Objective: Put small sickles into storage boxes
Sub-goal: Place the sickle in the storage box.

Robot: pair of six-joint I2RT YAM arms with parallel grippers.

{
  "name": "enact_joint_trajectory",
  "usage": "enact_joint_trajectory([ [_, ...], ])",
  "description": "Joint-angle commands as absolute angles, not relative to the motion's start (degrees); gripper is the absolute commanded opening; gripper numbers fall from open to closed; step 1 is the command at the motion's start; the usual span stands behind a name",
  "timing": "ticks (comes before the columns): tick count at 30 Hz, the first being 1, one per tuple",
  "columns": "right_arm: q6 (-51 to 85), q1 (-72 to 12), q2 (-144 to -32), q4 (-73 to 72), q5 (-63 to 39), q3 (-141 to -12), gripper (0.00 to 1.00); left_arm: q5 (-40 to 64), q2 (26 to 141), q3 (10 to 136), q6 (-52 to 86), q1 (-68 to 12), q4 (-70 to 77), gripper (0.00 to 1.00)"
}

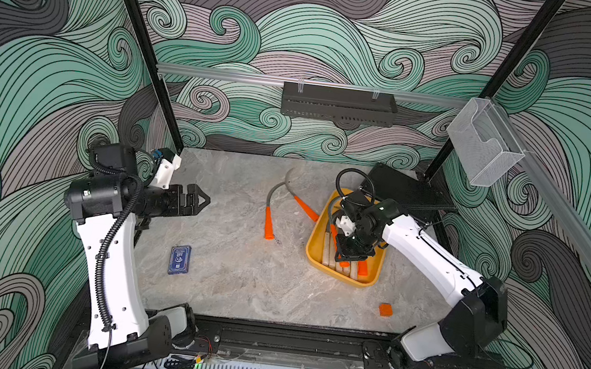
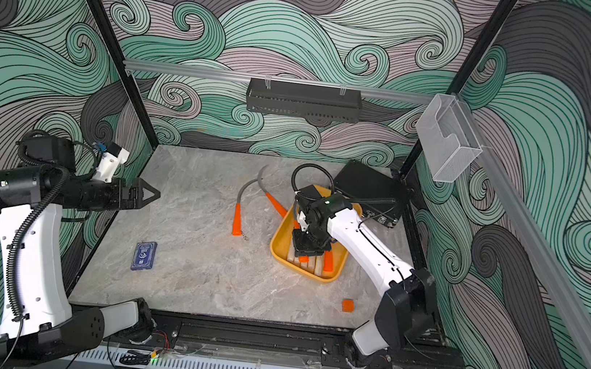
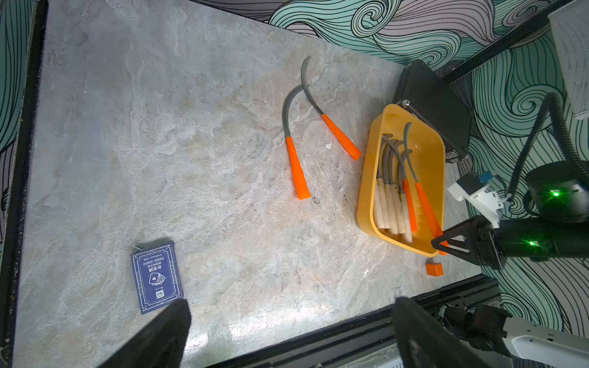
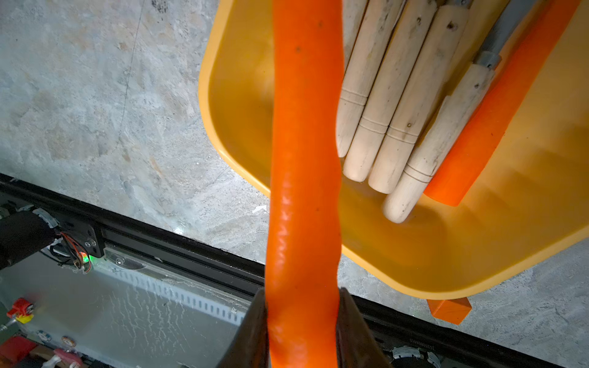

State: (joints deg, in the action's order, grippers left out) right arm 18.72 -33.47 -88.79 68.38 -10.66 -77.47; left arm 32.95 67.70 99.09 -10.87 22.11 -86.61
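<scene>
My right gripper needs to lower the sickle about 9 cm and move it about 6 cm outward before it opens, because the orange handle is hanging high across the box's near rim.
The yellow-orange storage box lies right of centre on the table. In it are several sickles with pale wooden handles and one orange-handled sickle. My right gripper is shut on the orange handle of another sickle, which it holds over the box's near end. Two orange-handled sickles lie on the table just left of the box, with their blades crossing. My left gripper hangs open and empty at the table's left side.
A blue card box lies near the front left. A small orange cube sits in front of the storage box. A black case stands behind it. A black shelf and a white mesh bin hang on the walls.
</scene>
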Motion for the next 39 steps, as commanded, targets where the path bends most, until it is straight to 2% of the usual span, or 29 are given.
enact_joint_trajectory([
  [1,20.1,-32.72,-91.21,66.77,-9.78,-76.47,0.0,34.97,66.8,99.34,-10.65,22.4,-88.13,0.99],
  [20,21.18,-29.99,-108.06,64.91,-5.45,-84.23,0.0,35.46,67.51,100.2,-10.37,22.36,-87.4,0.99],
  [27,21.06,-29.71,-110.16,63.61,-4.99,-84.28,0.0,34.9,67.3,100.11,-10.42,22.4,-87.27,0.99],
  [39,21.18,-29.62,-111.89,63.33,-4.09,-84.38,0.25,34.46,67.41,99.76,-10.58,22.35,-86.89,0.99],
])
